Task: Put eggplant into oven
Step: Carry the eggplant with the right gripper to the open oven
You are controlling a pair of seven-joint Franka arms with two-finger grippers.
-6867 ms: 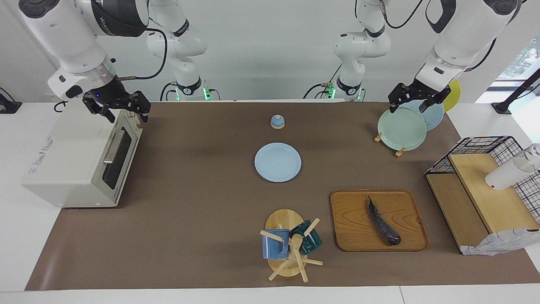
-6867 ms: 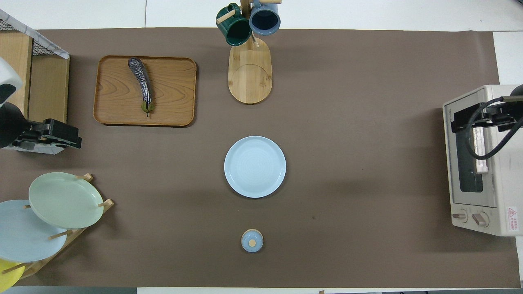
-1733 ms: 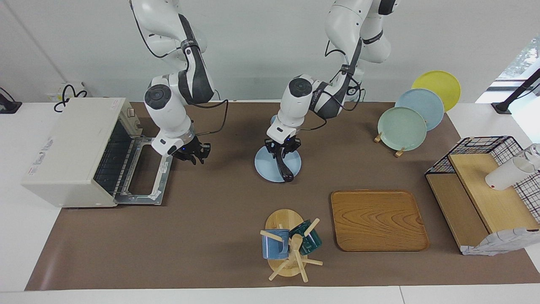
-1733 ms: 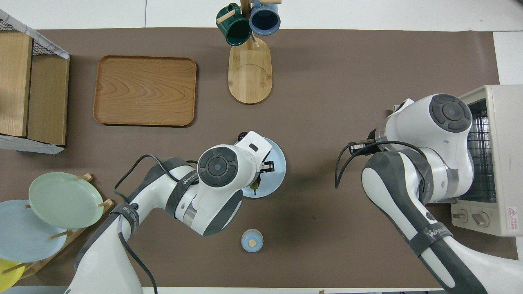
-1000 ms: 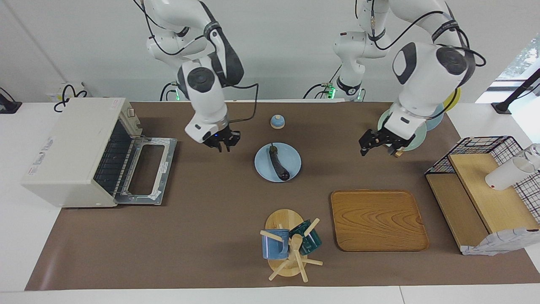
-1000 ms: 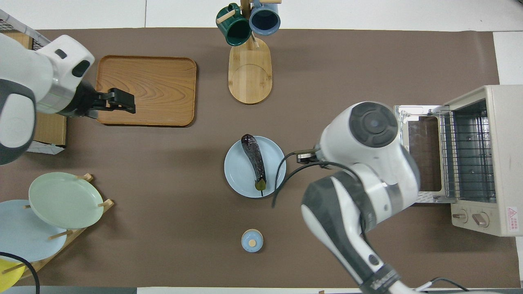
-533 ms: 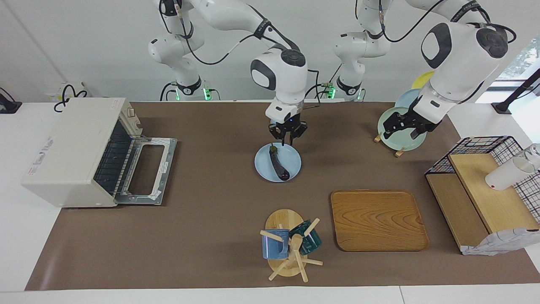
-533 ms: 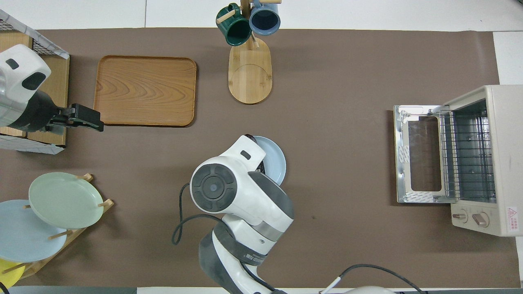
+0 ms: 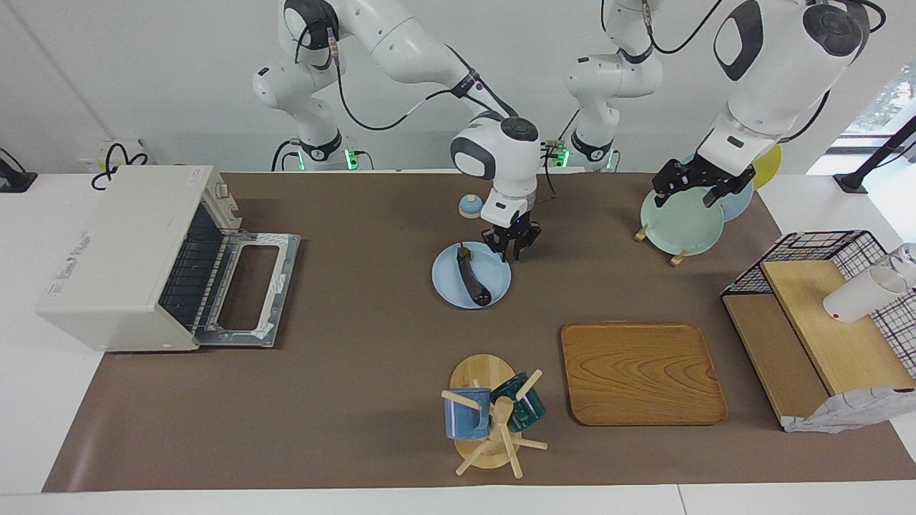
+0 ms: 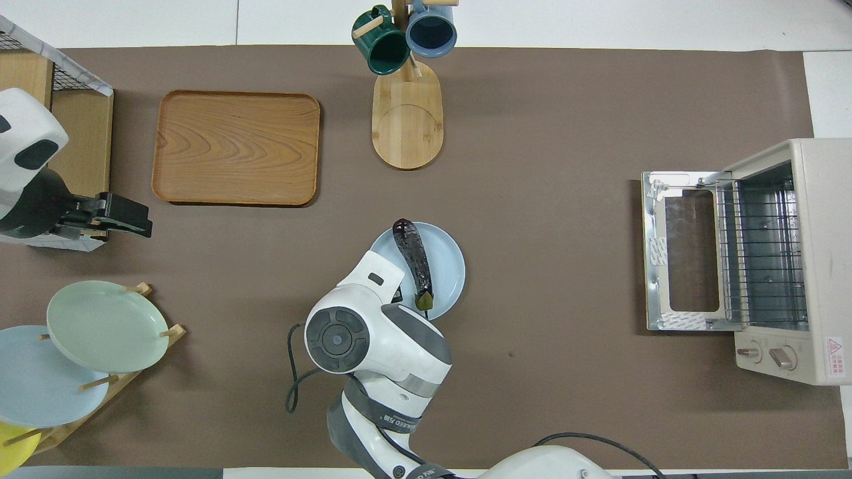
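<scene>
The eggplant needs to go into the oven (image 10: 763,247). My right gripper should next grab the light blue plate by its rim (image 10: 389,239) to carry the eggplant there.
The dark purple eggplant (image 9: 473,279) lies on the light blue plate (image 9: 495,277) at mid-table, stem tip toward the robots; it also shows in the overhead view (image 10: 414,261). The off-white oven (image 9: 114,250) stands at the right arm's end with its door (image 9: 247,290) dropped open and the wire rack showing. My right gripper (image 9: 510,249) is open and empty, low over the plate's rim beside the eggplant's stem end. My left gripper (image 9: 690,184) is open and empty, raised in front of the plate rack.
A wooden tray (image 9: 640,372) and a mug tree (image 9: 490,415) lie farther from the robots than the plate. A plate rack (image 9: 680,218) and a wire-and-wood rack (image 9: 823,322) stand at the left arm's end. A small blue knob (image 9: 470,206) sits near the robots.
My right gripper has come down and shifted to the plate's rim beside the eggplant's stem. My left gripper has set the eggplant on the plate and gone back to near the plate rack. The eggplant has moved from the wooden tray to the plate.
</scene>
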